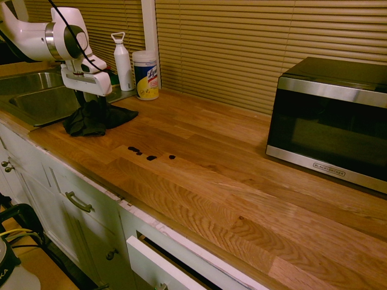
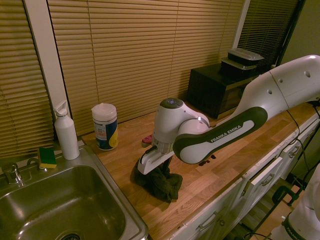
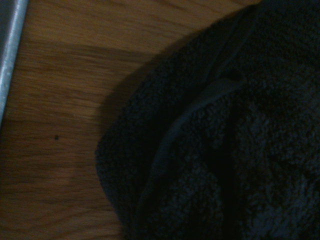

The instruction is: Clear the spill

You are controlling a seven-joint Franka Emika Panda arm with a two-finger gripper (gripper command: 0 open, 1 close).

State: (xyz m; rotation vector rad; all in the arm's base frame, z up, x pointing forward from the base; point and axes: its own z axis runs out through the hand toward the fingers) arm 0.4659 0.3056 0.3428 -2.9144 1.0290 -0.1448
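Observation:
My gripper grabs the cloth by its bunched top (image 1: 94,107) next, where the folds stand up, since the cloth's outer edges lie spread on the counter.
The spill (image 1: 150,157) is a short row of small glossy dark blotches on the wooden counter (image 1: 230,181), near its front edge. Part of the spill (image 2: 203,163) also peeks out below the arm in the second exterior view. A crumpled black cloth (image 1: 91,121) lies to the left of it, beside the sink. My gripper (image 1: 92,104) is down on top of the cloth (image 2: 162,182), its fingers spread and sunk into the folds. The wrist view is filled with the dark terry cloth (image 3: 225,150) on wood.
A steel sink (image 1: 36,99) borders the cloth on one side. A wipes canister (image 1: 146,75) and a white bottle (image 1: 123,54) stand at the back by the blinds. A microwave (image 1: 332,121) sits further along the counter. A sponge (image 2: 47,157) lies behind the sink.

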